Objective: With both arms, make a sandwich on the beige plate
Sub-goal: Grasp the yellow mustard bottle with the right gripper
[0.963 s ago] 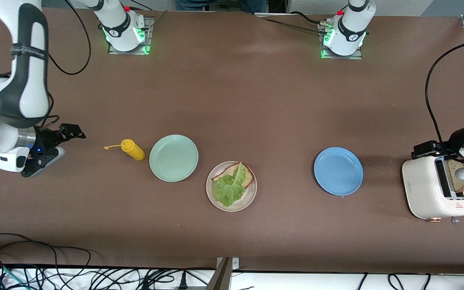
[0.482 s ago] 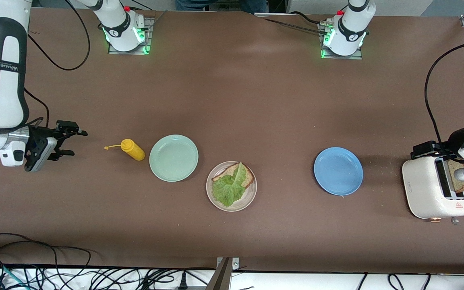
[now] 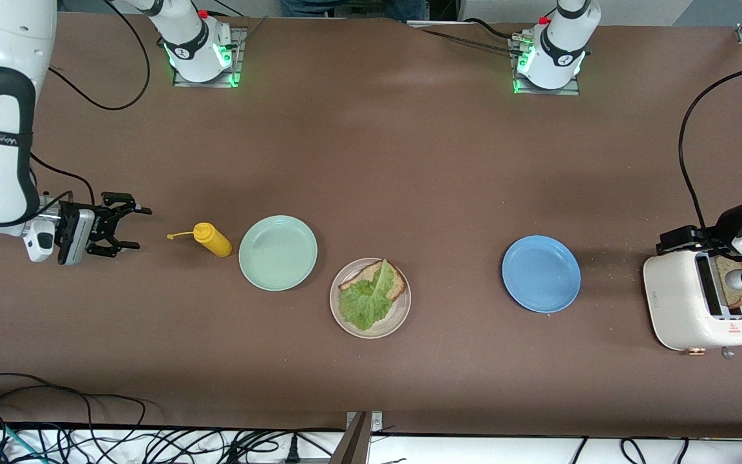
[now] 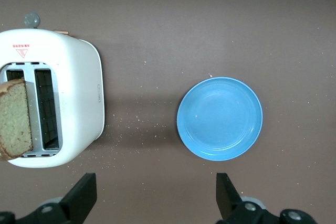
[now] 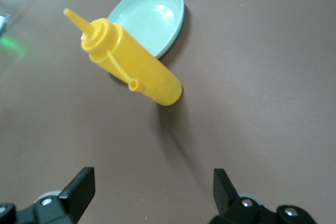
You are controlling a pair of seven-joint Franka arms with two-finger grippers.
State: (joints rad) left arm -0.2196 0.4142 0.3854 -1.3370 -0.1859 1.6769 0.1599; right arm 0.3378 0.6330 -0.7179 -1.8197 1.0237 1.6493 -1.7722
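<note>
My right gripper grabs the yellow mustard bottle by its body (image 3: pixel 215 240) next, to squeeze mustard onto the sandwich (image 3: pixel 370 294).
The beige plate (image 3: pixel 403 310) sits near the table's middle. On it lies a slice of brown bread (image 3: pixel 397 281) with a ruffled lettuce leaf (image 3: pixel 364 303) over it. A second bread slice (image 3: pixel 736 291) (image 4: pixel 14 119) stands in one slot of the white toaster (image 3: pixel 677 303) (image 4: pixel 79 98) at the left arm's end. My left gripper (image 3: pixel 670 241) (image 4: pixel 155 200) hangs open and holds nothing, over the toaster's edge and the crumb-strewn table beside it. My right gripper (image 3: pixel 131 227) (image 5: pixel 152 192) is open and holds nothing, over bare table at the right arm's end, its fingers pointing at the mustard bottle.
A yellow mustard bottle (image 3: pixel 212 239) (image 5: pixel 131 66) stands upright next to a mint green plate (image 3: pixel 277 252) (image 5: pixel 152 17). A blue plate (image 3: pixel 541 274) (image 4: pixel 219 118) lies between the beige plate and the toaster. Cables run along the table's front edge.
The right arm has swung its wrist round and brought its open gripper closer to the mustard bottle. The left arm and everything on the table have stayed still.
</note>
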